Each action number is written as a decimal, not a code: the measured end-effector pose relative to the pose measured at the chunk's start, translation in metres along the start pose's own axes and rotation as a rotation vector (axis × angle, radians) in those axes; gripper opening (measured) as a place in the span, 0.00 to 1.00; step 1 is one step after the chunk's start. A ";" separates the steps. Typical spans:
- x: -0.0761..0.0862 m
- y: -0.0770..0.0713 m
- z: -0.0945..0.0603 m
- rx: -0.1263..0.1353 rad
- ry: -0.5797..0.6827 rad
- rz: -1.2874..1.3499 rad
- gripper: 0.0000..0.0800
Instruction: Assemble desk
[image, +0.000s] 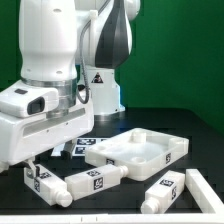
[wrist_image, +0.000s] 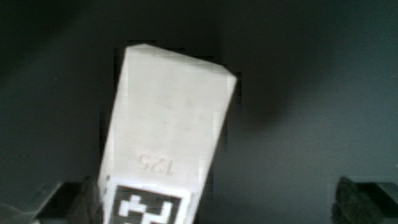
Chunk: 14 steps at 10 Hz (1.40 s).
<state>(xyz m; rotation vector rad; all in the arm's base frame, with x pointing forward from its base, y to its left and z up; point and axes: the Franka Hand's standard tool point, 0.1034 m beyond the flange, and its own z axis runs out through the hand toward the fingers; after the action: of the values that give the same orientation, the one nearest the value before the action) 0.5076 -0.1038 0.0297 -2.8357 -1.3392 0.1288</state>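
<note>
I need to move my gripper about 3 cm across, toward the leg's end without the printed marker, and lower it about 2 cm first, then close it on the white leg. My gripper's fingers are above the leg's sides and off them, so they would miss the leg if I closed now.
The white rimmed tabletop (image: 140, 150) lies on the dark table at centre right. Three white square legs with tags lie loose in front of it: one at the exterior view's lower left (image: 47, 186), one beside it (image: 97, 180), and one at the right (image: 160, 190) (image: 206, 185). My gripper (image: 33, 163) hangs just above the lower-left leg. In the wrist view that leg (wrist_image: 173, 120) runs away from the camera, its tag by one dark finger (wrist_image: 75, 203); the other finger (wrist_image: 374, 195) stands well apart. The gripper (wrist_image: 222, 205) is open and holds nothing.
The marker board (image: 84, 148) lies flat behind the legs, by the robot's base (image: 100, 95). The table is dark, with a green wall behind.
</note>
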 end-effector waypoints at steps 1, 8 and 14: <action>0.000 0.000 0.000 0.000 0.000 0.000 0.81; -0.007 0.020 -0.009 0.007 -0.011 0.027 0.81; -0.016 0.028 0.016 0.060 -0.037 0.103 0.81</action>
<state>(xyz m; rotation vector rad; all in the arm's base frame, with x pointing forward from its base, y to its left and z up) 0.5182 -0.1342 0.0137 -2.8655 -1.1741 0.2191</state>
